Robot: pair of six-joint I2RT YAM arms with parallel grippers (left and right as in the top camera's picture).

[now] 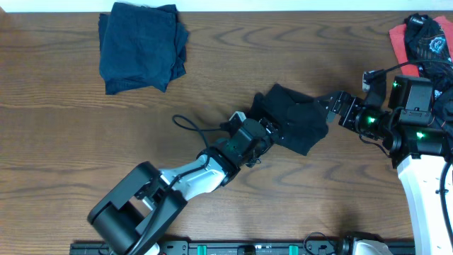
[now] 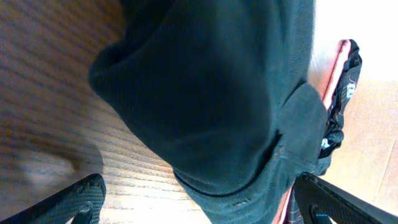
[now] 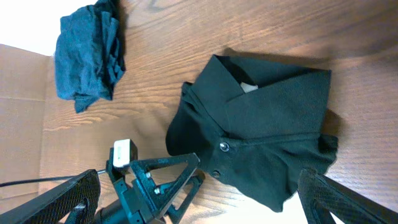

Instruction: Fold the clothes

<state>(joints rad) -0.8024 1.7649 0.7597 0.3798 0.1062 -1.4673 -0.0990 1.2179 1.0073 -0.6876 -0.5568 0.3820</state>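
Observation:
My left gripper grabs the black collared garment across its edge on the navy pile's side (image 1: 260, 115) (image 2: 194, 169) next, to lay it still folded onto the pile.
A black collared garment (image 1: 294, 117) with buttons lies folded on the wooden table's middle. It fills the left wrist view (image 2: 211, 93) and shows with its collar in the right wrist view (image 3: 267, 130). My left gripper (image 1: 263, 133) is open at the garment's left edge, its fingers (image 2: 199, 205) spread wide with the cloth's lower edge between them. My right gripper (image 1: 333, 110) is open at the garment's right edge, its fingers (image 3: 199, 199) apart and holding nothing. A folded dark navy pile (image 1: 141, 46) sits at the back left.
A heap of black and coral-red clothes (image 1: 425, 39) lies at the back right corner, next to the right arm; it also shows in the left wrist view (image 2: 339, 81). The navy pile (image 3: 87, 56) and the left gripper (image 3: 155, 180) show in the right wrist view.

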